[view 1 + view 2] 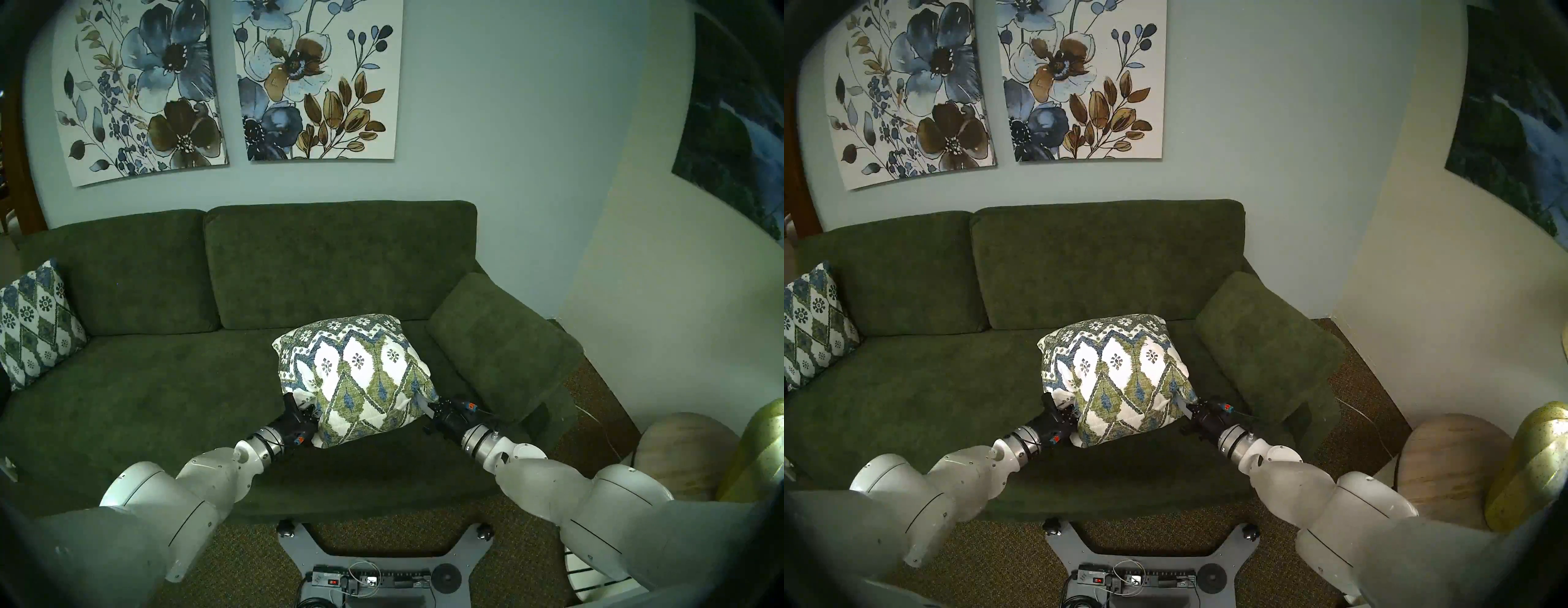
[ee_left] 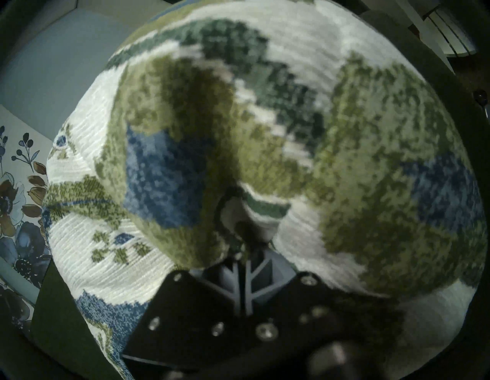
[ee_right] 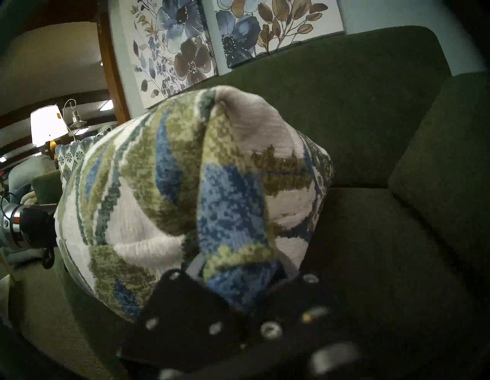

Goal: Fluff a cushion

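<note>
Next, the right gripper should keep hold of that raised fold [image 3: 237, 237] to fluff the cushion, since the fold at the cushion's corner is already pinched between its fingers.
The cushion [image 1: 360, 373] [image 1: 1119, 373], white with olive and blue diamonds, hangs tilted just above the green sofa's seat between my two arms. My left gripper [image 1: 312, 414] [image 1: 1072, 414] is shut on its lower left corner. In the left wrist view the cushion [image 2: 291, 106] fills the frame, and a pinch of fabric sits in the shut left gripper [image 2: 242, 238]. My right gripper [image 1: 428, 409] [image 1: 1185, 407] is at the cushion's right corner. In the right wrist view its fingers [image 3: 195, 262] stand apart, and a thick fold of the cushion [image 3: 185, 172] lies in the right gripper [image 3: 238, 265].
The green sofa [image 1: 169, 403] spans the view, with its padded armrest [image 1: 500, 339] right of the cushion. A smaller, bluer patterned pillow [image 1: 34, 322] leans at the sofa's left end. A round wooden object [image 1: 687, 454] and a gold one [image 1: 759, 450] stand at the right. My base plate [image 1: 373, 552] lies on the carpet.
</note>
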You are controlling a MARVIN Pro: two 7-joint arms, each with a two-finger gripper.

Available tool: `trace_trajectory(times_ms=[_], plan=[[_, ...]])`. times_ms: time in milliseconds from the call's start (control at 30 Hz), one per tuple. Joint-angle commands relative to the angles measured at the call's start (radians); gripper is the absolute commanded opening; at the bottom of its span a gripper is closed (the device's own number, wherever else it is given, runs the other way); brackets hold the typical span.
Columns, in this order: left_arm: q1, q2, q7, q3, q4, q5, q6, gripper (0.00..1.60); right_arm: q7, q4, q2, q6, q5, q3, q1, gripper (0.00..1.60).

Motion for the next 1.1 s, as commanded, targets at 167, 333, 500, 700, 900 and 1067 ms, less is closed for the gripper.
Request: trace_trajectory(times_ms=[167,333,500,700,900,1067], plan=[[-0.014,-0.049,-0.015,0.0,0.0,-0.003,0.024,0.0,0.029,-0.028,-0.042,-0.073,-0.008,0.007,0.03,0.0],[-0.023,-0.052,0.018,0.014,-0.041,0.009,-0.003,1.6,0.034,-0.018,-0.067,-0.111,-0.017,0.003,0.008,0.0],[0.006,-0.038,0.089,0.029,-0.094,0.019,-0.067,1.6,0.03,-0.011,-0.085,-0.119,-0.023,0.001,0.009,0.0],[0.083,-0.003,0.148,0.034,-0.094,0.018,-0.079,1.6,0.018,-0.006,-0.106,-0.115,-0.029,-0.006,0.016,0.0],[0.181,-0.003,0.165,0.053,-0.04,0.024,-0.079,1.6,0.008,-0.005,-0.133,-0.108,-0.031,-0.018,0.025,0.0],[0.23,-0.009,0.18,0.07,-0.005,0.027,-0.079,1.6,0.006,-0.009,-0.156,-0.107,-0.036,-0.03,0.035,0.0]])
